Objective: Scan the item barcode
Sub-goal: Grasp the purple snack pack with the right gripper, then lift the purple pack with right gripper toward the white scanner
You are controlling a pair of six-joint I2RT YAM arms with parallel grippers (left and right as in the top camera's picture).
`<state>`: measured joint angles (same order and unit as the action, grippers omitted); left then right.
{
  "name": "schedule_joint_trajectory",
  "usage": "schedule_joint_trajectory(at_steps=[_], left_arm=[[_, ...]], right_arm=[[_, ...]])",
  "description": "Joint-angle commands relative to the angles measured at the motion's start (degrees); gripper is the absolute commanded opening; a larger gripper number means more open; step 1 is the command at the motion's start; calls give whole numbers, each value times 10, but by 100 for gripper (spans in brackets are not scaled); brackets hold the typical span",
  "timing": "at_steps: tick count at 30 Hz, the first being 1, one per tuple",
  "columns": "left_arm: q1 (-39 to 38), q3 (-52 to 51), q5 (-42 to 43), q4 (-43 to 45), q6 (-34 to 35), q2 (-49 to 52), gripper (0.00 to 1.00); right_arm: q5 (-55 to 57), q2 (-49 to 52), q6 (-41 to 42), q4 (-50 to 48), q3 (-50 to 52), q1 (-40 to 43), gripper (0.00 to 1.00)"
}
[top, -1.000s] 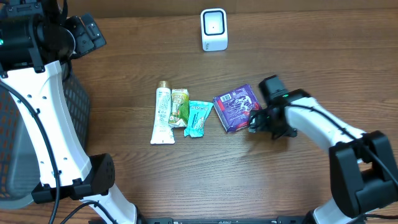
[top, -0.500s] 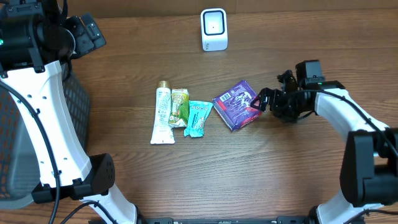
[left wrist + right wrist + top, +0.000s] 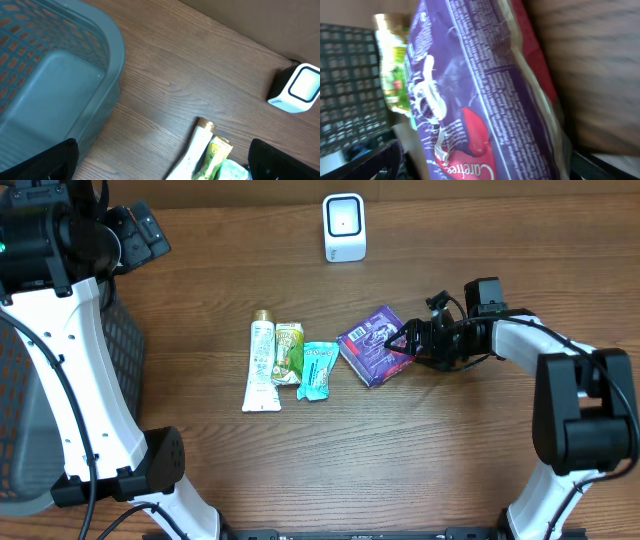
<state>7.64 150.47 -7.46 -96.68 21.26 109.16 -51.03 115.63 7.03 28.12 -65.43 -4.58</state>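
The barcode has to stay uncovered to scan, so the robot's right gripper needs to grab the purple packet by its edge away from its barcode.
A purple Carefree packet lies on the wooden table, rightmost in a row of items. My right gripper reaches in from the right at table level, open, with its fingers on either side of the packet's right edge. The right wrist view is filled by the purple packet, which stands between the dark fingers of the gripper. A white barcode scanner stands at the back of the table and shows again as the scanner. My left gripper hovers high at the far left, open and empty.
Left of the purple packet lie a teal packet, a green-yellow tube and a white tube. A grey mesh basket stands at the table's left edge, seen close as the basket.
My right gripper swung from the packet's lower right side out to the right, then back in against its right edge. The packet slid slightly left. The left arm has not moved.
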Motion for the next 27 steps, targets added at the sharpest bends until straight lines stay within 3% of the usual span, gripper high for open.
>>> schedule_joint_trajectory(at_steps=[1, 9, 12, 16, 22, 27], left_arm=[[2, -1, 5, -1, 10, 2, 99], [2, -1, 5, -1, 10, 2, 100], [2, -1, 5, -1, 10, 2, 99], [2, -1, 5, -1, 10, 2, 100], [2, -1, 5, -1, 10, 2, 100], [2, -1, 5, -1, 10, 2, 100]], right_arm=[[34, 69, -10, -9, 17, -10, 95], [131, 77, 35, -49, 17, -10, 46], [161, 77, 50, -59, 17, -13, 33], [160, 77, 52, -64, 16, -14, 4], [150, 28, 52, -8, 0, -13, 4], [176, -71, 47, 49, -27, -19, 4]])
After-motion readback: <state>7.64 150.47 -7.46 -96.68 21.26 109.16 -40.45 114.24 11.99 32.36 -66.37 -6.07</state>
